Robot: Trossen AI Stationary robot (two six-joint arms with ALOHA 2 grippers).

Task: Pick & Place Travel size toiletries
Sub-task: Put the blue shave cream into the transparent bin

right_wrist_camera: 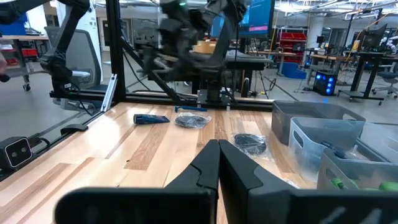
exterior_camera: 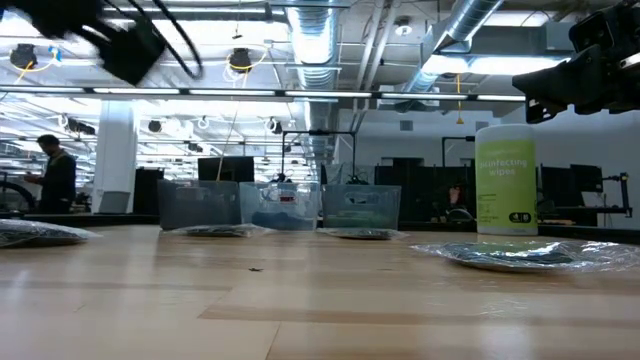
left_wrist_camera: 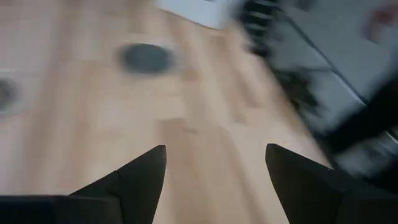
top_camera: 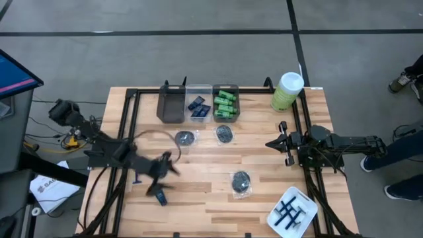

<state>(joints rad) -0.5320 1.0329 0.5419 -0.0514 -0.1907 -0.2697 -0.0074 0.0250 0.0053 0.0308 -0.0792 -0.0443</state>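
Observation:
My left gripper grabs the navy tube by its end with the cap [top_camera: 161, 198] next, since the tube goes into the clear bin [top_camera: 199, 107] with its mates.
My left gripper [top_camera: 166, 165] hovers open over the near-left part of the table and holds nothing; in its wrist view the left gripper [left_wrist_camera: 214, 168] has bare wood between the fingers. A navy tube [top_camera: 160, 197] and a thin blue razor [top_camera: 139, 178] lie flat beside it. Four round dark crinkly packets [top_camera: 186, 138] [top_camera: 225, 134] [top_camera: 240, 182] lie flat on the wood. More navy tubes [top_camera: 197, 106] and green mini bottles [top_camera: 225, 104] sit in bins at the far edge. My right gripper [top_camera: 276, 143] waits shut at the table's right, seen as the right gripper [right_wrist_camera: 217, 158].
A dark grey bin [top_camera: 172, 106] stands left of the two filled bins. The tall green canister [top_camera: 287, 90] stands at the far right corner. A white tray [top_camera: 292, 211] with dark razors sits at the near right corner. A black frame runs along the table's edges.

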